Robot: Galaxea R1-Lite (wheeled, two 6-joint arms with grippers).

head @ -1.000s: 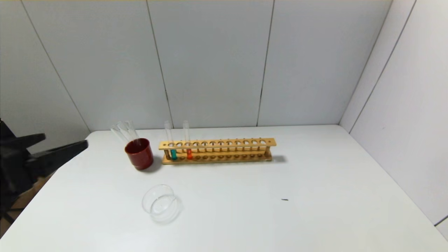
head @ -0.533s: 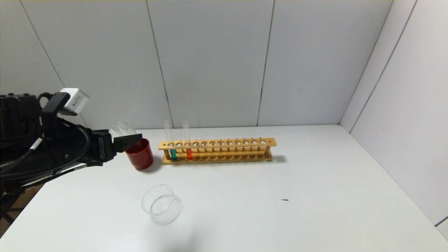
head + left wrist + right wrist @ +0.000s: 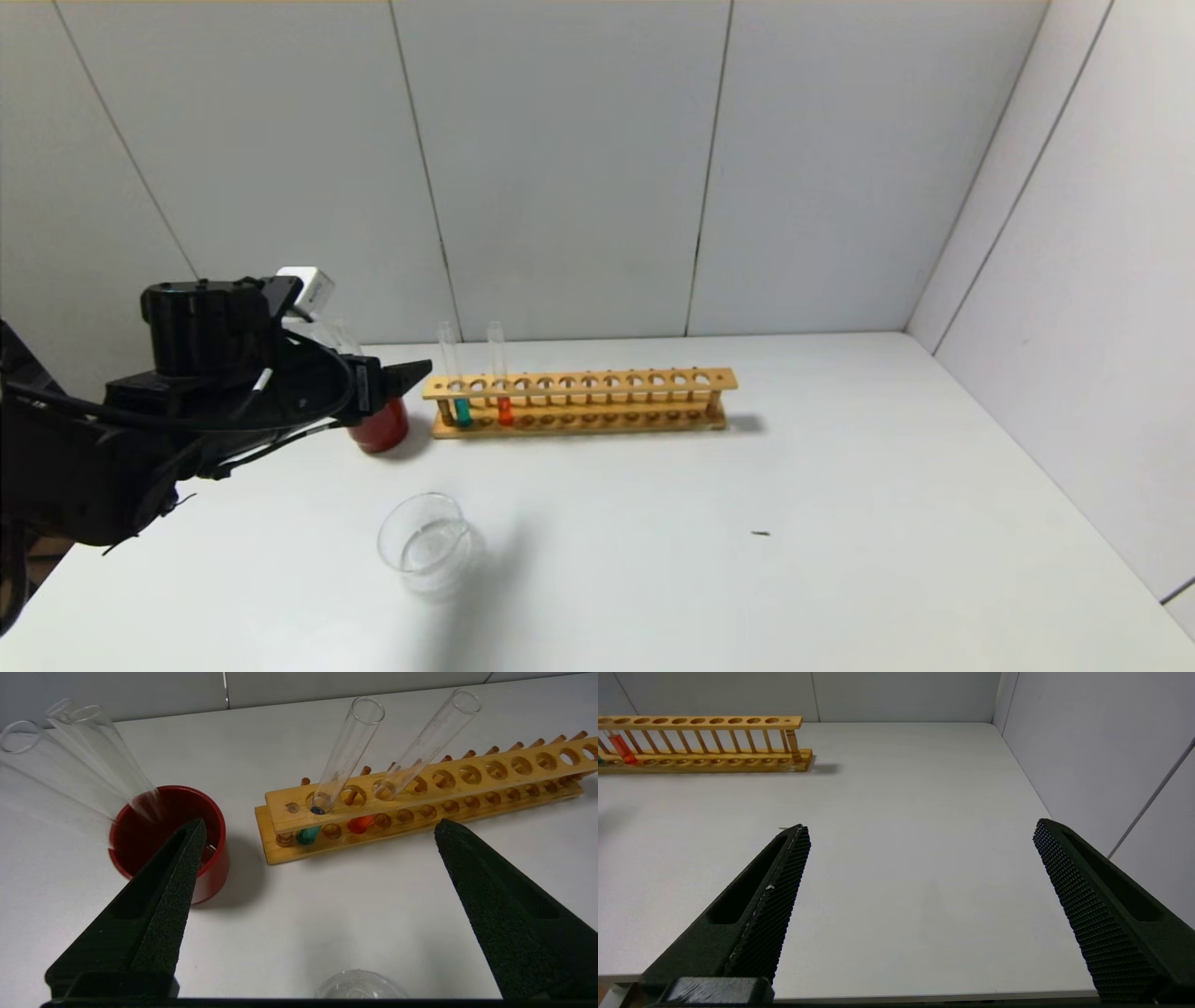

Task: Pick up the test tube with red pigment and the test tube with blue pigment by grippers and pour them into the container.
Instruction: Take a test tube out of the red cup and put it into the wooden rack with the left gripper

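Note:
Next, my left gripper takes hold of the blue tube by its clear upper part (image 3: 448,349) (image 3: 352,743), since the rack's wooden bars close around the tube's lower end.
The test tube with blue pigment (image 3: 459,397) and the test tube with red pigment (image 3: 502,397) stand upright in the left end of a wooden rack (image 3: 597,401). In the left wrist view the blue tube (image 3: 343,756) and the red tube (image 3: 427,737) only look slanted. The container (image 3: 425,546), a clear glass dish, sits on the table in front of the rack and shows at the edge of the left wrist view (image 3: 359,991). My left gripper (image 3: 411,375) hovers open and empty over the red cup, just left of the rack (image 3: 321,823). My right gripper (image 3: 920,828) is open and empty over bare table at the right.
A dark red cup (image 3: 381,429) holding several colourless tubes (image 3: 93,756) stands left of the rack, partly under my left gripper. A small dark speck (image 3: 760,533) lies on the white table. Grey walls close in the back and right sides.
My left arm has swung in from the left edge towards the rack, now over the red cup. The tubes, rack and dish have not moved.

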